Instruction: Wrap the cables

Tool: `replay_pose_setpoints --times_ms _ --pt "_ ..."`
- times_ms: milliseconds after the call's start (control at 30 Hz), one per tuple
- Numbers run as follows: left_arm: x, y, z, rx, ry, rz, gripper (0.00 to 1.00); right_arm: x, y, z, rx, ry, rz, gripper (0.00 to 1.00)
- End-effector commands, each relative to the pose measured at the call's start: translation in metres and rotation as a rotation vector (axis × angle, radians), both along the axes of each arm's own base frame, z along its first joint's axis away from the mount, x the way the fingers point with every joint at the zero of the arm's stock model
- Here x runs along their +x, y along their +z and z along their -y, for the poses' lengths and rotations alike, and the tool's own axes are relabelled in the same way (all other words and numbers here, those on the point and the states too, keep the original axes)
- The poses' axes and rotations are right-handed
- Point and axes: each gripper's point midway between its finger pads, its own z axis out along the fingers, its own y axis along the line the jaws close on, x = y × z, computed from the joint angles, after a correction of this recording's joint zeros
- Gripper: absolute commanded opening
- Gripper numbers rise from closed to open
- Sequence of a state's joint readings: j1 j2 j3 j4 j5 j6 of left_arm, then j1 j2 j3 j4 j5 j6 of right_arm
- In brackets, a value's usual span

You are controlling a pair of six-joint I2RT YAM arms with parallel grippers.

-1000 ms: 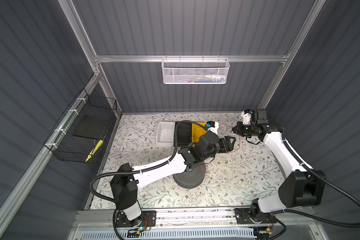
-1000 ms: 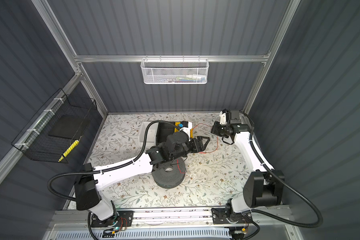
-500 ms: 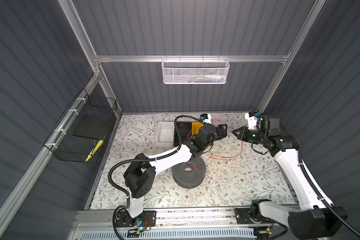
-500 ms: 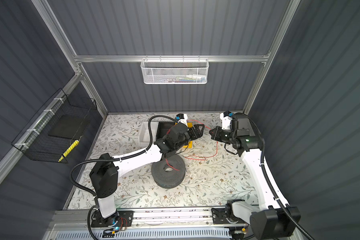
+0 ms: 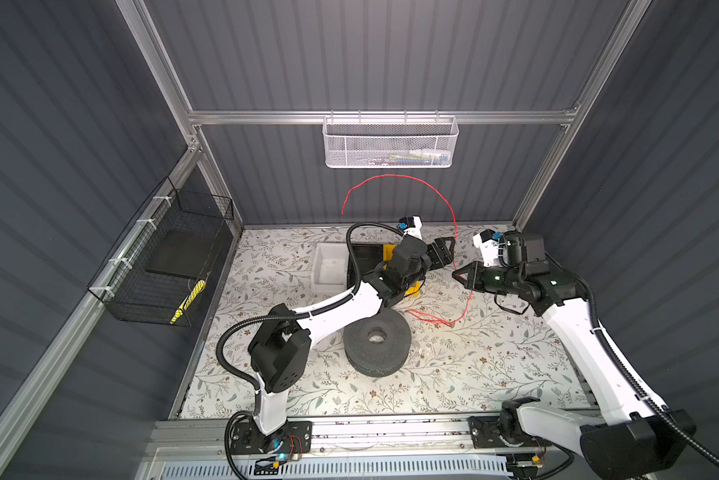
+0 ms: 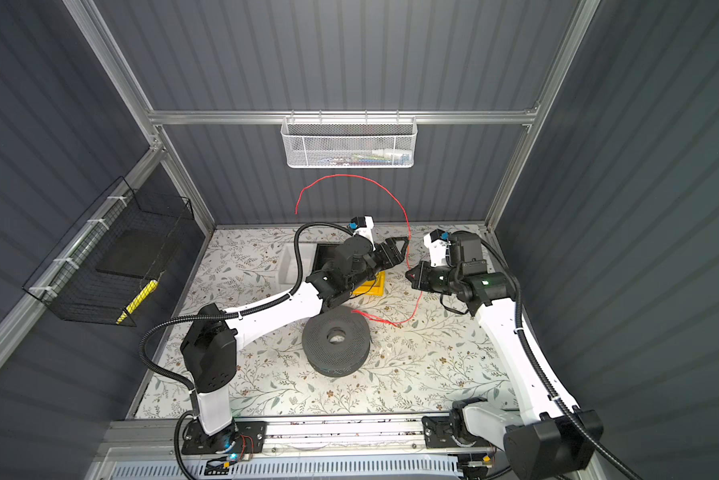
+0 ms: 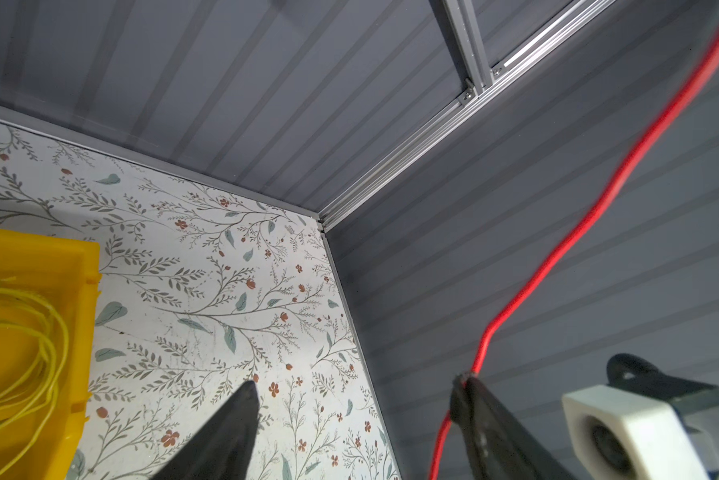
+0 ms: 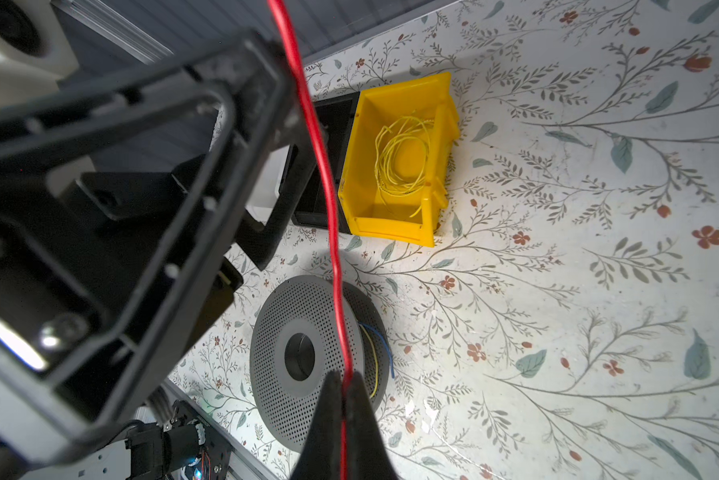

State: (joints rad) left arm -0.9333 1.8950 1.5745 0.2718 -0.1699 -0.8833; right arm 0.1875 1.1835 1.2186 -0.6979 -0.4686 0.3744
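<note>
My right gripper must release and re-grip for wrapping, so my left gripper should first grab the red cable beside it, on the free-end side.
A thin red cable (image 5: 395, 176) arcs high in front of the back wall, with its free end hanging at the left. It drops past my left gripper (image 5: 451, 249), which is open; in the left wrist view the cable (image 7: 557, 253) lies against one fingertip (image 7: 470, 395), with nothing pinched. Just below, my right gripper (image 5: 455, 274) is shut on the same cable (image 8: 328, 187), which hangs on down in a loose curve above the table. Yellow and blue wire (image 8: 374, 357) shows in the spool's groove.
A yellow bin (image 8: 399, 232) holding a loose yellow cable (image 8: 399, 162) stands behind the spool, beside a black bin (image 5: 366, 257) and a white bin (image 5: 328, 266). A white mesh basket (image 5: 390, 143) hangs on the back wall and a black wire basket (image 5: 166, 257) on the left wall.
Both grippers have lifted near the back middle, now close together. The red cable, which lay low over the table, now springs up in a tall arc.
</note>
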Motion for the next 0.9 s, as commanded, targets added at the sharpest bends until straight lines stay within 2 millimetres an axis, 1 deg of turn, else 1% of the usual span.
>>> replay_pose_setpoints --times_ms 0,167,233,367,467,533,600,633,667,700,733,800,867 --pt "-0.008 0.013 0.014 -0.032 -0.085 0.031 0.78 -0.006 0.006 -0.008 0.002 0.055 -0.003 0.0" --pt "-0.018 0.008 0.022 -0.031 -0.155 0.014 0.78 0.002 0.012 -0.011 0.016 0.061 -0.01 0.0" --pt "-0.019 0.004 0.025 -0.019 -0.169 0.008 0.77 0.002 0.016 -0.016 0.039 0.083 0.0 0.0" --pt "-0.015 -0.002 0.028 -0.004 -0.169 -0.01 0.66 0.001 0.024 -0.021 0.07 0.101 0.014 0.0" --pt "-0.015 0.002 0.03 -0.018 -0.178 -0.012 0.54 0.0 0.027 -0.019 0.056 0.102 0.022 0.0" --pt "-0.015 0.006 0.027 -0.019 -0.168 -0.011 0.33 -0.001 0.029 -0.018 0.041 0.105 0.03 0.0" --pt "-0.014 0.01 0.022 -0.018 -0.153 -0.009 0.18 -0.002 0.031 -0.017 0.029 0.109 0.036 0.0" --pt "-0.013 0.013 0.02 -0.02 -0.145 -0.005 0.08 -0.003 0.033 -0.017 0.027 0.116 0.042 0.0" --pt "-0.013 0.016 0.018 -0.023 -0.14 -0.002 0.02 -0.004 0.035 -0.017 0.029 0.12 0.047 0.0" --pt "-0.013 0.02 0.016 -0.024 -0.136 0.006 0.0 -0.004 0.038 -0.017 0.03 0.124 0.054 0.0" --pt "-0.013 0.024 0.015 -0.026 -0.135 0.018 0.0 -0.004 0.04 -0.018 0.034 0.129 0.061 0.06" --pt "-0.016 0.034 0.013 -0.032 -0.138 0.046 0.0 -0.005 0.044 -0.02 0.045 0.143 0.076 0.14" --pt "-0.015 0.041 0.01 -0.03 -0.132 0.076 0.0 -0.006 0.049 -0.02 0.045 0.144 0.094 0.28"
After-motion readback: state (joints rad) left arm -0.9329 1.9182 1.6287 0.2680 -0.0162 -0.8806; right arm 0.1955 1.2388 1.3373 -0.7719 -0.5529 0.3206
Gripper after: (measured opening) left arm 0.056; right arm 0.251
